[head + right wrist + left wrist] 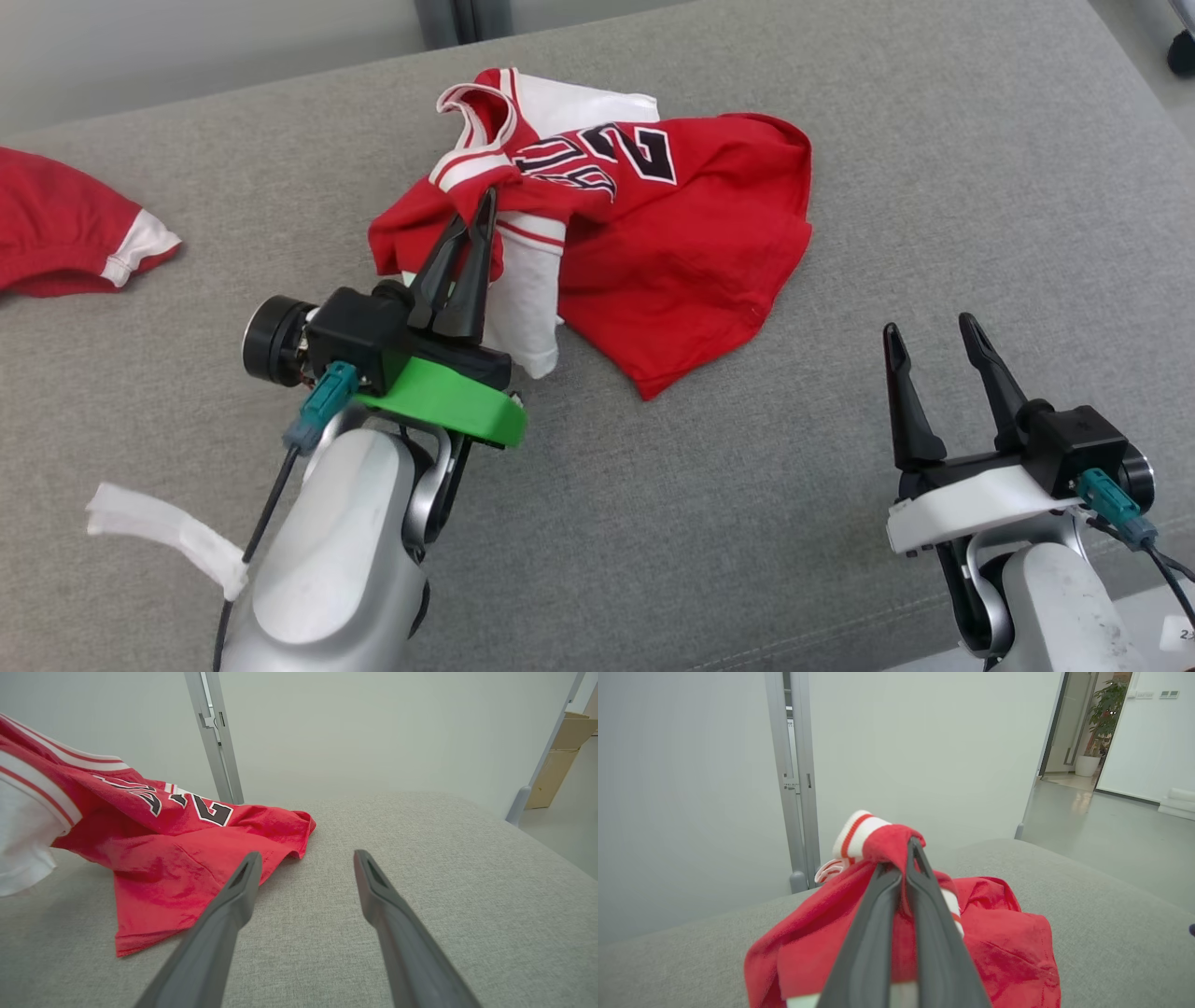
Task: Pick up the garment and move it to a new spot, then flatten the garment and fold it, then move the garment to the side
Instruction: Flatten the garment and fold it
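My right gripper is to grab the garment's lower hem [802,231] next, as it curls up off the cushion while the red cloth [695,263] beside the hem lies slack.
The garment [672,243] is a red jersey with white trim and black numbers, bunched on the grey couch surface [840,523]. My left gripper [484,210] is shut on a fold of its red fabric near the white-striped armhole, lifting that part up. In the left wrist view the left gripper [911,849] pinches red cloth of the garment [1008,952] between its closed fingers. My right gripper [929,334] stands open to the right, apart from the garment. In the right wrist view the right gripper [303,856] hovers above bare cushion, with the garment [163,858] to its left.
A second red and white garment [65,229] lies at the left edge of the couch. A white strip [159,532] hangs by my left forearm. Beyond the couch stand a pale wall and a metal post [798,779]; a cardboard box [560,760] is at the far right.
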You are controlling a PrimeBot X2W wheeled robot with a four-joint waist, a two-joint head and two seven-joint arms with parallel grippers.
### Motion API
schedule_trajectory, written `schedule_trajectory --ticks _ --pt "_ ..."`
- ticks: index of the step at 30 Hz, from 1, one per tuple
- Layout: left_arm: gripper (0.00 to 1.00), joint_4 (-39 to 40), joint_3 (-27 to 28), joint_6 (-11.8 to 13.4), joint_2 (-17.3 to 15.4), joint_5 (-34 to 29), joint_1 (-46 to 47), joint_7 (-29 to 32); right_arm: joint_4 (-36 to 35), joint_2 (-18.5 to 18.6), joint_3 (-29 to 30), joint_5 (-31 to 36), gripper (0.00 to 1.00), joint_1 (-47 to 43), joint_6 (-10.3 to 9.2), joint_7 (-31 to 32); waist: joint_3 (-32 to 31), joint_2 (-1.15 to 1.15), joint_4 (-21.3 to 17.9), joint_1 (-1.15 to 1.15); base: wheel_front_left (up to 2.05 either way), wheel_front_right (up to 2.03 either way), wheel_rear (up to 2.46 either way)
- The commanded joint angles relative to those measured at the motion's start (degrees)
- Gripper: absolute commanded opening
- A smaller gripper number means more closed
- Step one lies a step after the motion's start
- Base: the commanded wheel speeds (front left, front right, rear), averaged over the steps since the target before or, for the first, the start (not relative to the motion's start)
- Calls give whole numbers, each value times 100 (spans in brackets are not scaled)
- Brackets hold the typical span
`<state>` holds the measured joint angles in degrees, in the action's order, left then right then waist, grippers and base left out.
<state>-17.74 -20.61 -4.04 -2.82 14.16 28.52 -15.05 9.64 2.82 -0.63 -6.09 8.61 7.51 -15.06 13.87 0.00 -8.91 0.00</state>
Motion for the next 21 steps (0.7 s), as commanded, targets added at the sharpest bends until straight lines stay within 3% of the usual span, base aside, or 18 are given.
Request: schedule_trajectory --ticks 1,7,14,17,21 --pt "0 285 -38 50 -18 5 -130 -18 16 12 30 29 100 -60 -4 -18 -185 0 168 0 0 0 0" --pt "0 1563 -230 215 -21 -41 -574 35 31 12 121 12 100 -198 -4 -18 -412 0 373 0 0 0 0" --pt "0 2727 -65 543 -148 248 -1295 704 7 12 152 -36 100 -226 -4 -18 -421 0 518 0 0 0 0" --pt "0 2628 207 720 -248 439 -1609 844 3 12 125 -57 100 -187 -4 -18 -348 0 545 0 0 0 0" --pt "0 1910 751 878 -430 742 -1873 758 -2 12 105 -59 100 -115 -4 -18 -223 0 550 0 0 0 0"
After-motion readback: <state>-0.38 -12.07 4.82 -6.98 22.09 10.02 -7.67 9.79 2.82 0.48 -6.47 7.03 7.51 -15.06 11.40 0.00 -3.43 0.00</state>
